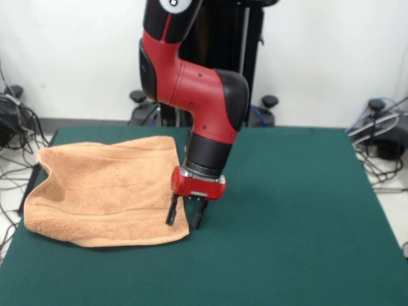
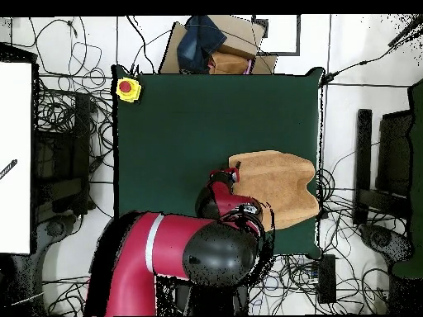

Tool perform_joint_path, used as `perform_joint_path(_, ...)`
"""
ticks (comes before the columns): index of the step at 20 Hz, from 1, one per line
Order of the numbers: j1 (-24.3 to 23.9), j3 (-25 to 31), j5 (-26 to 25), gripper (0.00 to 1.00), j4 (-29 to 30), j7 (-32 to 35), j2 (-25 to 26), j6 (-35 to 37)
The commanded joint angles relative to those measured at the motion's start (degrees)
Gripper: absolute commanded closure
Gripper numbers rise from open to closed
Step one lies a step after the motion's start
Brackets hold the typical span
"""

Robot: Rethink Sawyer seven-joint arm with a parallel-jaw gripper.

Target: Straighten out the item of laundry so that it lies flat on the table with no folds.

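I need to grab the towel by its free hem corner (image 1: 184, 228) with my gripper, because the towel's wide middle (image 1: 111, 188) lies spread and slack on the tabletop.
The peach-orange towel (image 1: 105, 191) lies on the left part of the dark green table (image 1: 287, 217), rumpled, with its left side dipping in at the table's edge. My gripper (image 1: 184, 217) points down at the towel's near right corner. It is open: one finger stands over the towel's edge, the other just off it over the felt. In the overhead view the towel (image 2: 281, 186) lies at the table's (image 2: 182, 124) right edge, and the gripper (image 2: 231, 174) is at the towel's left edge, mostly hidden by the arm.
A yellow box with a red button (image 2: 127, 88) sits at one far corner of the table. A cardboard box with a dark blue cloth (image 2: 211, 37) stands beyond the far edge. Cables lie on the floor around the table.
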Motion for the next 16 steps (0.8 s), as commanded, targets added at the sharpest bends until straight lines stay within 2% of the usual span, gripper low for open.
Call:
perform_joint_path(1,-1.31,3.6,0.54,0.0,-7.56,8.22,2.34,0.95)
perform_joint_path(8,-1.25,3.79,0.71,0.0,-8.75,7.98,3.25,0.48)
perform_joint_path(16,-1.73,4.57,-0.57,0.0,-9.63,7.08,2.36,3.62)
